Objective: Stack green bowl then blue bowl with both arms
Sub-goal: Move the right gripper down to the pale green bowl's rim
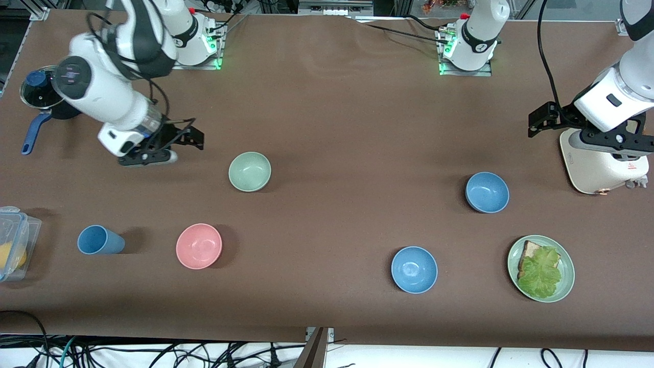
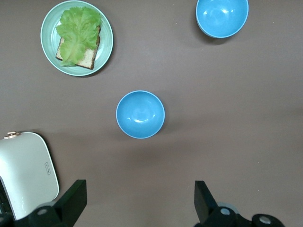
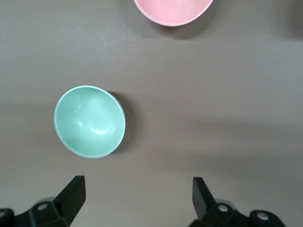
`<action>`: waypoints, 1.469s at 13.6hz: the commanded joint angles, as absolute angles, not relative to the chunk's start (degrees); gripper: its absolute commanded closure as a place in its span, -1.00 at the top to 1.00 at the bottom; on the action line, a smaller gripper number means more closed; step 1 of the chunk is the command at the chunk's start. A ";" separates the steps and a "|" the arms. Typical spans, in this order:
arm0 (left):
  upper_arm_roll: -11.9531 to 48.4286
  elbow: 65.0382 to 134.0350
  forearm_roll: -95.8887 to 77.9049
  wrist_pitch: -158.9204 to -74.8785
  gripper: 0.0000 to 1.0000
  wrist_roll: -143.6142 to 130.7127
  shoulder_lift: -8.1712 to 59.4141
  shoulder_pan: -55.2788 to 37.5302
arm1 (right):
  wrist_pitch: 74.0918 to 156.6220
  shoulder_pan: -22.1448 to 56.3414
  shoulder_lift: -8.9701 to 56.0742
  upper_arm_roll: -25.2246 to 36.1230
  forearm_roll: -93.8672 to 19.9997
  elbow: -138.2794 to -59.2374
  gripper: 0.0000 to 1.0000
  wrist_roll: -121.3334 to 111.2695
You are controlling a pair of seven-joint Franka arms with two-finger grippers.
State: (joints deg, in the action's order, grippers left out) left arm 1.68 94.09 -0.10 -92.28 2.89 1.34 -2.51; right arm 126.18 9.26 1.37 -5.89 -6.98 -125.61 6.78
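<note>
The right gripper needs to stack the green bowl with the blue bowl (image 1: 487,192), so next it should grip the green bowl by its rim (image 1: 270,166).
The green bowl (image 1: 249,171) (image 3: 90,121) stands upright and empty toward the right arm's end of the table. My right gripper (image 1: 153,158) (image 3: 138,187) hangs open and empty over bare table beside it, between the bowl and a pot. The blue bowl (image 1: 487,192) (image 2: 140,114), the more muted of two, sits toward the left arm's end. My left gripper (image 1: 611,148) (image 2: 140,189) is open and empty above the white toaster's edge, apart from that bowl.
A brighter blue bowl (image 1: 414,269) (image 2: 222,16) and a green plate with bread and lettuce (image 1: 567,286) (image 2: 49,19) lie nearer the front camera. White toaster (image 1: 603,168), pink bowl (image 1: 199,246), blue cup (image 1: 99,240), plastic box (image 1: 13,243) and a blue-handled pot (image 1: 38,92) also stand around.
</note>
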 commanded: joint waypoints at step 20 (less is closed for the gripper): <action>2.02 92.37 1.32 -90.88 1.00 2.55 2.11 -2.29 | 156.09 11.51 19.25 -10.55 -7.82 -131.84 -0.69 10.55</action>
State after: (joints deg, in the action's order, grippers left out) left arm 1.68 94.09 -0.10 -92.16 2.89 1.35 -2.50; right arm 155.42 11.61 18.60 -10.43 -7.00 -132.54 10.43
